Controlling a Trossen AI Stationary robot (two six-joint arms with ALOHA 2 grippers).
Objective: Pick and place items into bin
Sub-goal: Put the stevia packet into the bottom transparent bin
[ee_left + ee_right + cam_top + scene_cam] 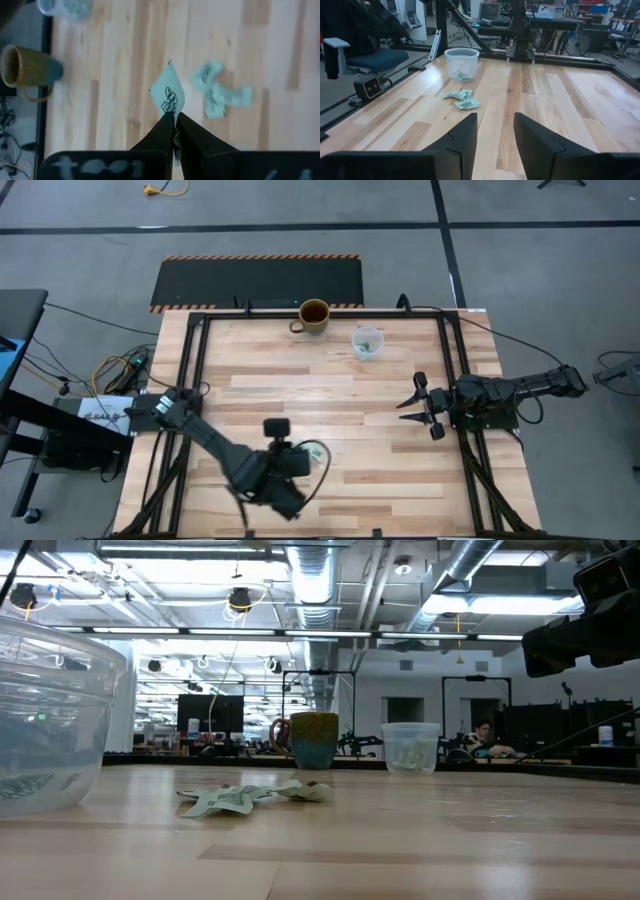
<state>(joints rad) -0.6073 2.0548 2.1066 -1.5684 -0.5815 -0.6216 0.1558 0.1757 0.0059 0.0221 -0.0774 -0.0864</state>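
Observation:
The wooden table lies beneath the mint-green item (170,95), so it's too early to let go and my left gripper should stay closed on it for now. It needs to move about 11 cm across, over the clear container beside the loose packets, and lower about 10 cm before it opens.
My left gripper (174,131) is shut on one pale mint-green item (170,92), held above the table's near middle (305,455). A few more items (220,95) (240,798) (462,99) lie flat on the wood just beside it. Two clear containers hold green pieces. One is a small cup (367,340) (65,7) near the far edge. The other is a larger tub (461,62) (50,720) near the front edge, hidden under my left arm in the high view. Which of them is the bin I cannot tell. My right gripper (495,130) (412,405) waits open at the right. My left gripper pinches the item's near end (172,114) between its two fingertips. The fingers slant down from above, pointing toward the right edge. The flat printed wrapper sticks out past the fingertips, lifted clear of the table.
A yellow-and-teal mug (313,315) (313,738) stands at the far edge beside the small cup. A small camera block (370,87) sits on the near rail. Bare wood (330,390) lies between the two arms.

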